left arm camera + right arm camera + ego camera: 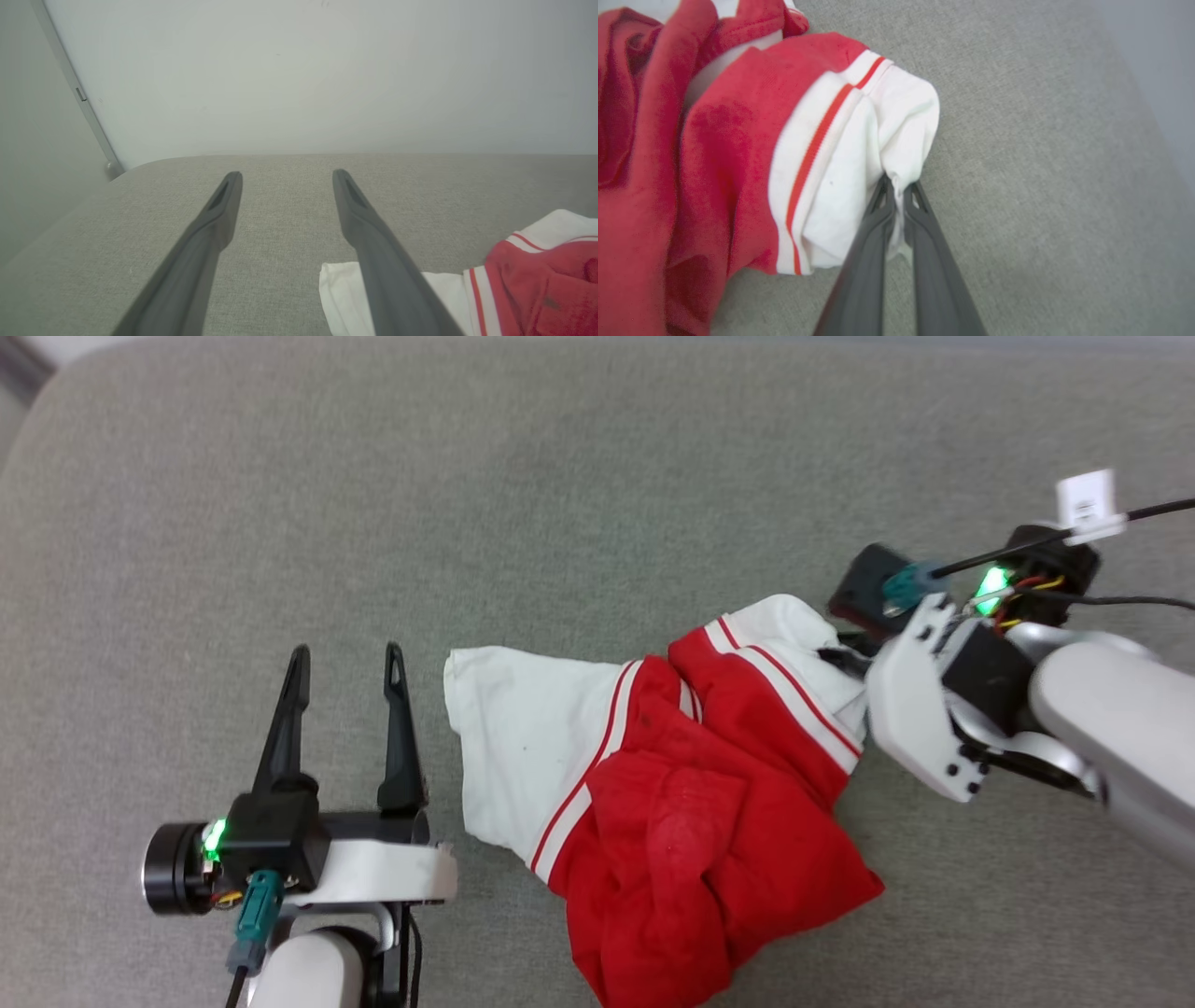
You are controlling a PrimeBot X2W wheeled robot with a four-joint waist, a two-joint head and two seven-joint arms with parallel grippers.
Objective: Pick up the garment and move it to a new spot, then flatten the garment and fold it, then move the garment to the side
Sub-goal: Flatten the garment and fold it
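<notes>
My left gripper reaches the garment and grabs the free hem of its outspread white sleeve next, since the red body [706,829] lies slack and bunched.
The garment [691,784] is a red T-shirt with white sleeves and striped trim, lying crumpled on the grey cushion, right of centre. My right gripper [900,189] is shut on the white fabric of one sleeve [859,154], pinching a fold between its dark fingertips. In the head view the right gripper [845,653] reaches the garment's upper right edge, fingers mostly hidden by the gripper's own body. My left gripper [345,663] stands open above the cushion, just left of the other white sleeve [523,747], with nothing between its fingers. That same sleeve [345,294] lies behind the left gripper's [287,175] right finger.
The grey fabric cushion [560,476] spreads wide behind and to the left of the garment. Its rounded back-left corner [126,170] meets a pale wall [327,70]. A black cable with a white tag [1088,504] runs from the right wrist.
</notes>
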